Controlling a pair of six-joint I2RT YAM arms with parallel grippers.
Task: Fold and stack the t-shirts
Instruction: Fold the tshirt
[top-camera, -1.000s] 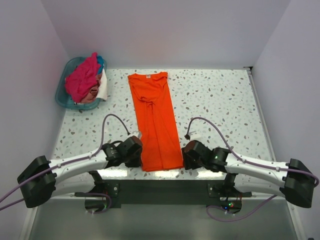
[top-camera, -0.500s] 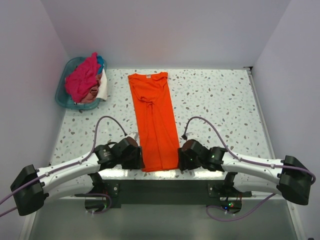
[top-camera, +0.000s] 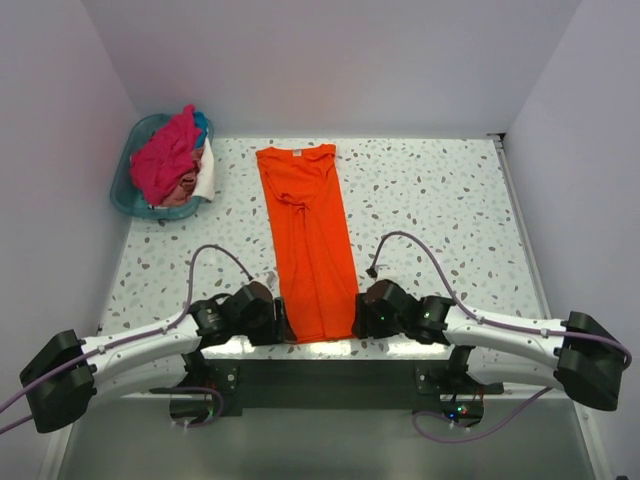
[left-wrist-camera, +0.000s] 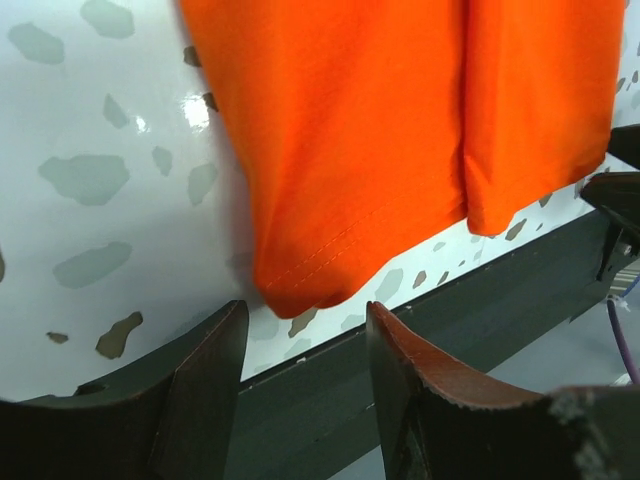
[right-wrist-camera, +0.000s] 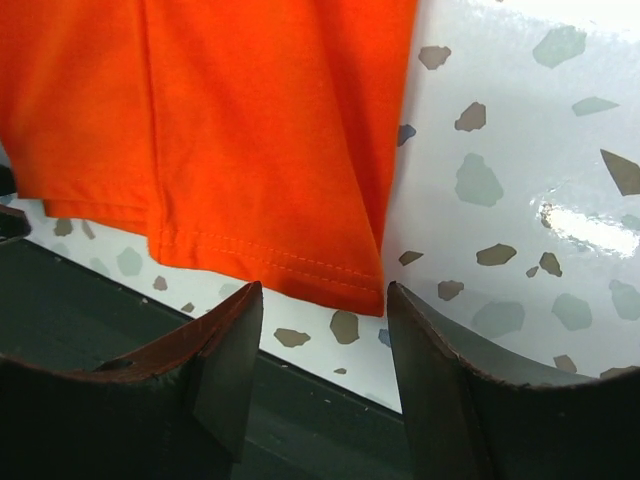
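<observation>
My left gripper grabs the orange t-shirt's near hem corner next, opposite the right gripper's corner, to fold the hem toward the collar.
An orange t-shirt (top-camera: 310, 240), folded lengthwise into a long strip, lies flat on the speckled table (top-camera: 440, 210), collar at the far end. My left gripper (top-camera: 284, 328) sits at the hem's near left corner and my right gripper (top-camera: 358, 320) at the near right corner. In the left wrist view the left gripper (left-wrist-camera: 305, 335) is open, with the orange t-shirt (left-wrist-camera: 400, 130) corner just beyond its tips. In the right wrist view the right gripper (right-wrist-camera: 325, 315) is open, and the hem corner of the orange t-shirt (right-wrist-camera: 250, 130) lies just ahead of its fingers. Neither holds cloth.
A teal basket (top-camera: 127, 195) at the far left corner holds a magenta-pink shirt (top-camera: 165, 160), a blue one (top-camera: 203, 124) and a white one (top-camera: 207, 176). The table's dark front edge (top-camera: 320, 352) runs just below the hem. Walls close in the left, the right and the back.
My left gripper has slid a little nearer the table's front edge and my right gripper a little to the left, closing in on the hem corners. The left gripper has opened.
</observation>
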